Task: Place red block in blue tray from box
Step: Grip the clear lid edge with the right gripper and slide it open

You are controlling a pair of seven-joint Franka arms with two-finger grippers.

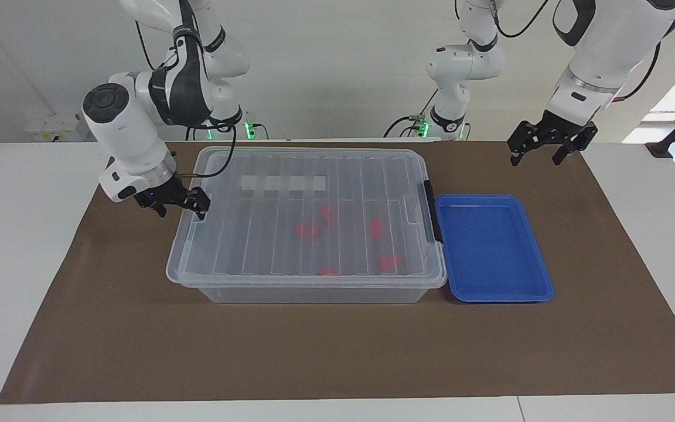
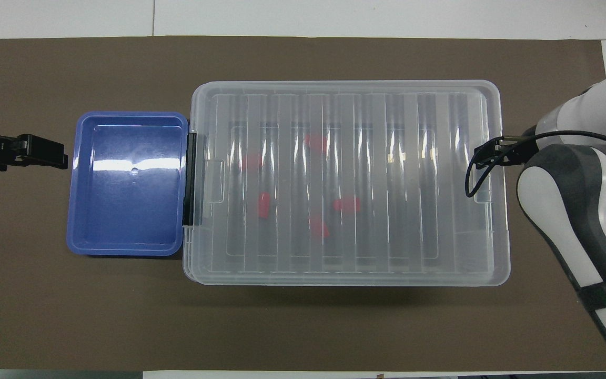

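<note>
The red blocks inside the box need to be uncovered, so my right gripper will next grip the ribbed lid by its end tab (image 2: 481, 182).
The box (image 1: 290, 176) is a large clear bin with its ribbed lid on. Several red blocks (image 1: 307, 230) lie inside and show through the lid, also in the overhead view (image 2: 264, 205). The box's black clip handle (image 1: 429, 211) is on the end beside the blue tray (image 1: 490, 246), which is empty and touches the box. My right gripper (image 1: 179, 206) is open, low at the box's end toward the right arm's end of the table, one finger near the middle of the lid's end edge. My left gripper (image 1: 539, 155) is open and hangs over the mat beside the tray (image 2: 124, 184).
A brown mat (image 1: 337, 351) covers the table's middle, with white table around it. In the overhead view the right arm (image 2: 571, 210) only partly hides its own gripper, and the left gripper (image 2: 56, 153) shows edge-on beside the tray.
</note>
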